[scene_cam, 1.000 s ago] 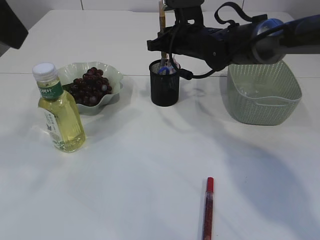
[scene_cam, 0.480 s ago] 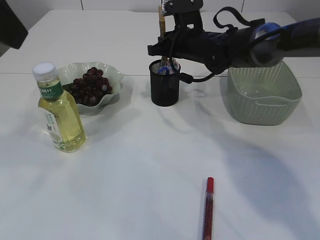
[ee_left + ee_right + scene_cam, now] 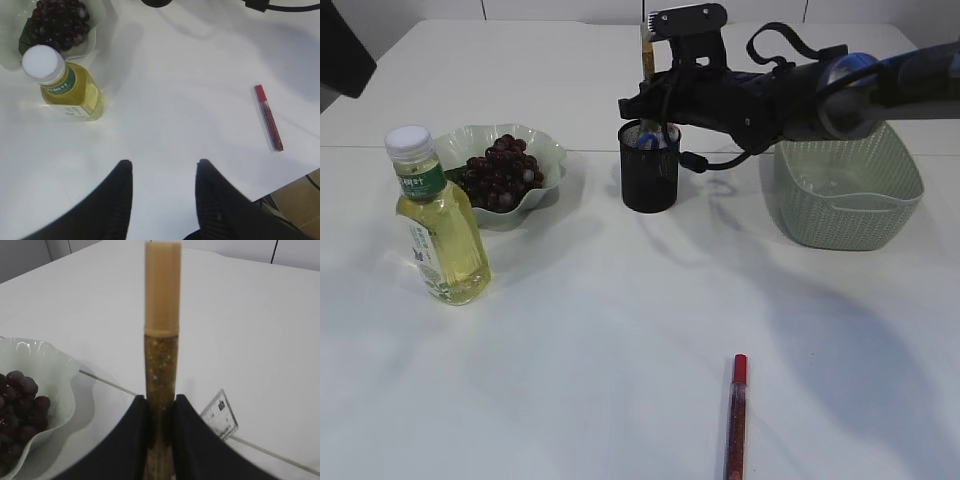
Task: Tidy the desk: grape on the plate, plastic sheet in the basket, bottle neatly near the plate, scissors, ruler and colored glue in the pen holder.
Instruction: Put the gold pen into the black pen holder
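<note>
The gold glue (image 3: 645, 48) is upright with its base at the pen holder's opening (image 3: 648, 134) and would drop in, so my right gripper should open now.
My right gripper (image 3: 160, 399) is shut on a gold glitter colored glue (image 3: 161, 340), holding it upright. In the exterior view that glue (image 3: 645, 48) stands directly above the black mesh pen holder (image 3: 649, 175), with the right gripper (image 3: 650, 100) just over the rim. A clear ruler (image 3: 220, 415) pokes up beside the fingers. A blue handle (image 3: 645, 141) shows inside the holder. Grapes (image 3: 500, 170) lie on the pale green plate (image 3: 548, 148). The yellow bottle (image 3: 440, 225) stands in front of it. My left gripper (image 3: 162, 165) hangs open over bare table. The plastic sheet I cannot make out.
A red glue pen (image 3: 737, 415) lies near the front edge, also in the left wrist view as a red glue pen (image 3: 268, 124). The green basket (image 3: 845, 190) sits right of the pen holder, under my right arm. The table's edge shows at the lower right of the left wrist view.
My right gripper has come down a little with the gold glue, closer to the pen holder's mouth. The left gripper, bottle and red pen are where they were.
</note>
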You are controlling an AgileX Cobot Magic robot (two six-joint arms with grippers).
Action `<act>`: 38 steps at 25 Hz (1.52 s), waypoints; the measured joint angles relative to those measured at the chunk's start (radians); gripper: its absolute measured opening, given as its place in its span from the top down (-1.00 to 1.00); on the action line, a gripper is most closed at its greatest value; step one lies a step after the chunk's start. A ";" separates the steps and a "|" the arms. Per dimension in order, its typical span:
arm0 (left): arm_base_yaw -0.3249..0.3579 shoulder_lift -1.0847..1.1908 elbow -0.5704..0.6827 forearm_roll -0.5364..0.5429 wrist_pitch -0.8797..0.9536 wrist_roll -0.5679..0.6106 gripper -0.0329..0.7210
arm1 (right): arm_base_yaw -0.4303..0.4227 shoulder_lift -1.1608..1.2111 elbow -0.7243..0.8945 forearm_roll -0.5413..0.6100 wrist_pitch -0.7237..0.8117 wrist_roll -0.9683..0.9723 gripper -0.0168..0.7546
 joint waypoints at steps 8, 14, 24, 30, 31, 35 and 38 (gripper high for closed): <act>0.000 0.000 0.000 0.000 0.000 0.000 0.09 | -0.002 0.000 0.000 0.000 0.006 -0.002 0.55; 0.000 0.000 0.000 0.000 0.000 0.000 0.09 | -0.002 0.000 0.000 0.000 0.006 -0.002 0.35; 0.000 0.000 0.000 0.000 0.000 0.000 0.09 | -0.002 -0.006 0.000 0.000 0.047 -0.002 0.25; 0.000 0.000 0.000 0.004 0.000 0.000 0.09 | -0.002 -0.125 0.000 0.018 0.257 0.047 0.25; 0.000 0.000 0.000 0.006 0.000 0.000 0.09 | -0.002 -0.155 -0.002 0.026 0.312 0.052 0.25; 0.000 0.000 0.000 0.010 0.000 0.000 0.09 | -0.002 -0.271 -0.002 0.058 0.540 0.066 0.24; 0.000 0.000 0.000 0.010 0.000 0.000 0.09 | -0.002 -0.347 -0.002 0.099 0.754 0.068 0.24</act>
